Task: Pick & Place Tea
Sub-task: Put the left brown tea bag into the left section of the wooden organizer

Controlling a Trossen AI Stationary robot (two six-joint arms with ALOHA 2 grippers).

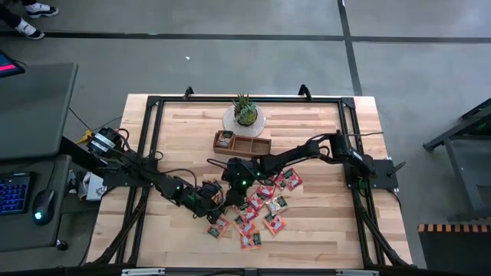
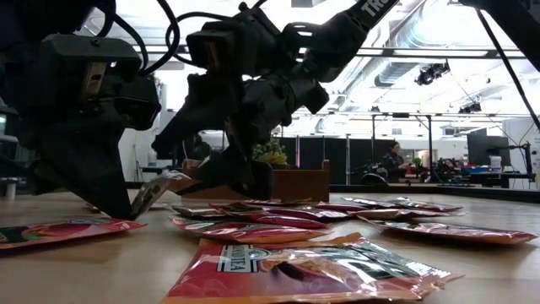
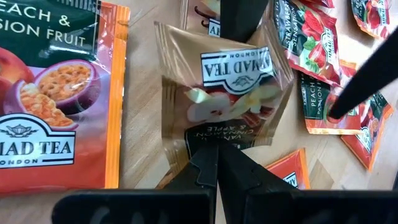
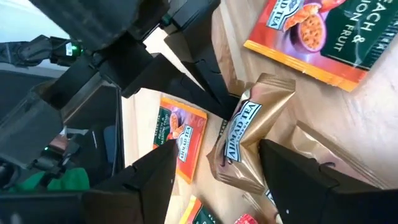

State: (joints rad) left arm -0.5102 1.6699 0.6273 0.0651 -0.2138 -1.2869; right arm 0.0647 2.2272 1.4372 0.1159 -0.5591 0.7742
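The beige sachet's lower end [image 4: 239, 169] reaches in past both open fingers, so my right gripper should close on it.
Several red-orange tea sachets [image 1: 261, 211] lie flat and scattered on the table in front of the wooden tray [image 1: 242, 144]. One pale beige sachet [image 3: 224, 93] sits at the left edge of the pile. My left gripper [image 3: 217, 171] is shut on it. My right gripper [image 4: 217, 149] is open, with one finger on each side of the same beige sachet [image 4: 249, 134]; whether those fingers touch it cannot be told. In the low view the left gripper [image 2: 126, 203] stands beside the right gripper [image 2: 245, 177]. My left gripper pinches the beige sachet by one edge [image 3: 214, 140] between its two fingers [image 4: 205, 81]. The fingers come slanting down from the table's left. The sachet [image 2: 164, 186] is tilted, its free end raised off the table and slightly bent.
A small potted plant [image 1: 245, 115] stands on a round mat behind the tray, which holds a few items in its left compartment [image 1: 224, 139]. A black frame runs along the table's edges [image 1: 153, 103]. Bare wood lies on the table's near left and far right.
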